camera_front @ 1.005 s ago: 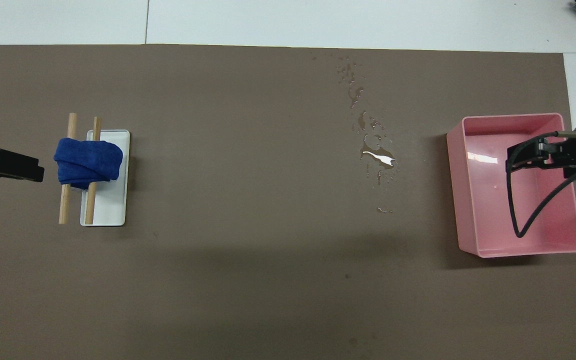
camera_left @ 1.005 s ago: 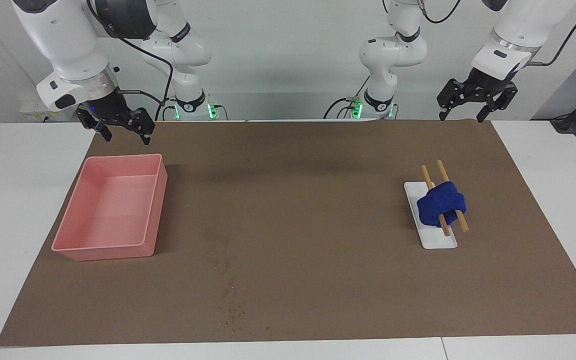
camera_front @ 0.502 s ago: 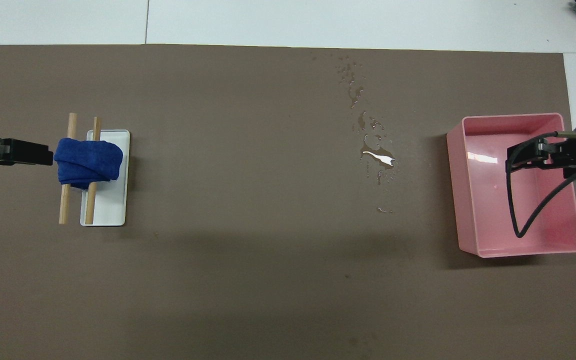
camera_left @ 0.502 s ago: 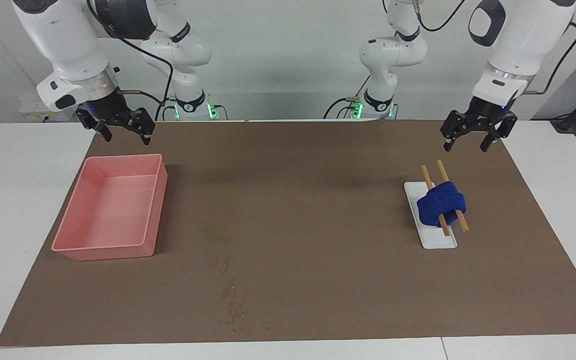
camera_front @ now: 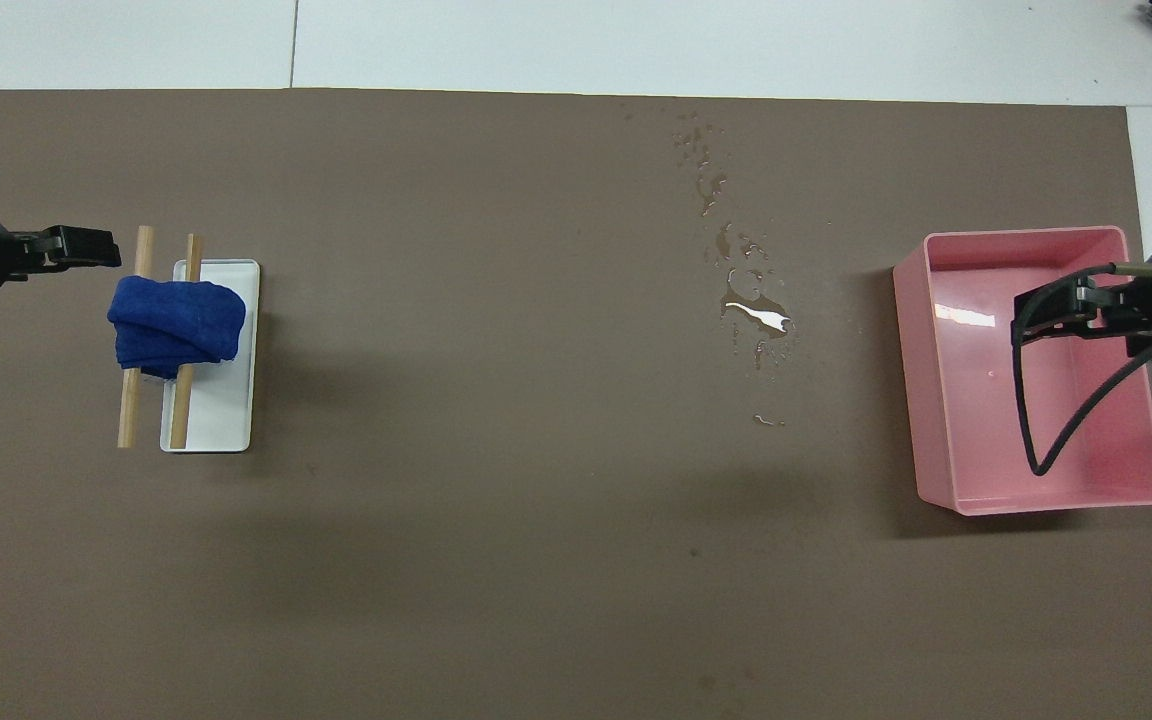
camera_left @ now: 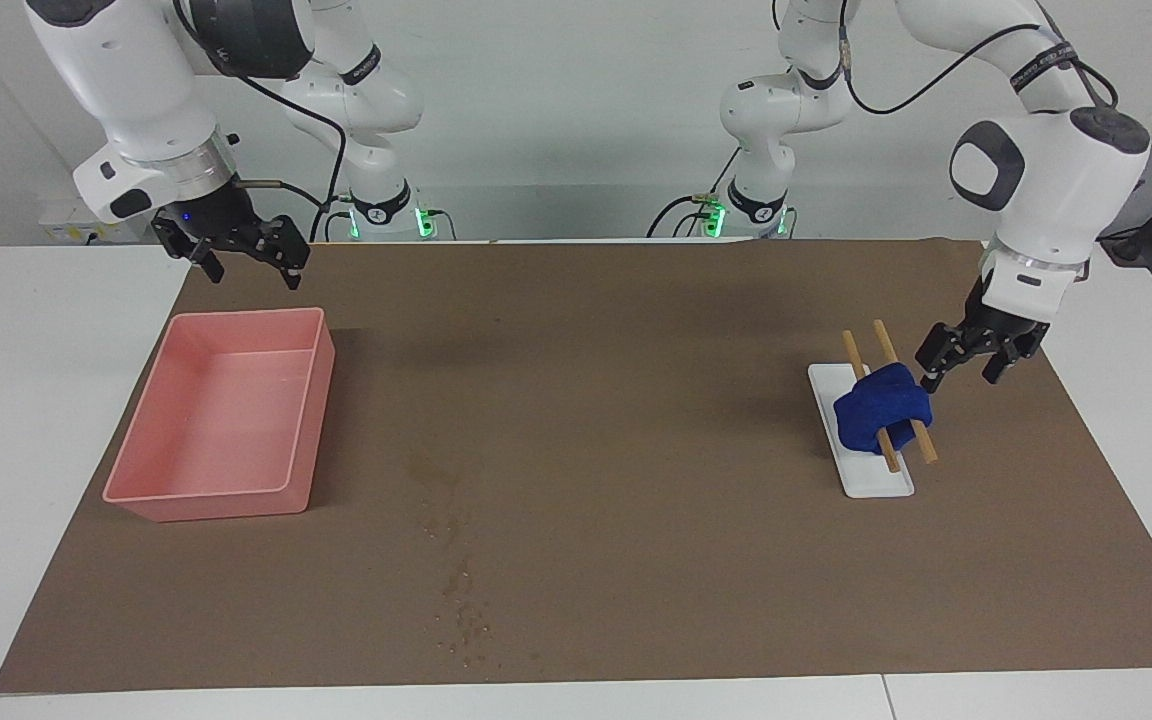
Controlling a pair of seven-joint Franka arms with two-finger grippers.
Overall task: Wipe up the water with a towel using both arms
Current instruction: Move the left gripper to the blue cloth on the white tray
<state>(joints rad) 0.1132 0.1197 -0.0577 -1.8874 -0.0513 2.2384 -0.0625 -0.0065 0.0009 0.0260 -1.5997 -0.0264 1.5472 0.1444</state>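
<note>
The left gripper's fingers stop short of the blue towel (camera_front: 176, 320), beside the wooden rod, and would miss, so the robot should lower the left gripper about 3 cm before closing on the towel.
The blue towel (camera_left: 881, 405) (camera_front: 176, 320) lies bunched over two wooden rods (camera_left: 851, 345) (camera_front: 131, 410) that rest across a small white tray (camera_left: 876, 485) (camera_front: 221, 420). My left gripper (camera_left: 962, 378) (camera_front: 86, 248) hangs open and empty, low over the mat, right beside the towel toward the left arm's end of the table. The water (camera_left: 456, 580) (camera_front: 746, 300) is a scatter of droplets mid-mat, running out to the mat's edge farthest from the robots. My right gripper (camera_left: 254, 275) (camera_front: 1076, 322) waits open and empty high over the pink bin.
A pink rectangular bin (camera_left: 216, 492) (camera_front: 1036, 505) stands toward the right arm's end of the table. A brown mat (camera_left: 636, 400) (camera_front: 496, 500) covers most of the white table. A black cable loops from the right wrist over the bin.
My left gripper has come down from high above the mat to just beside the towel. The right arm, towel and water have not moved.
</note>
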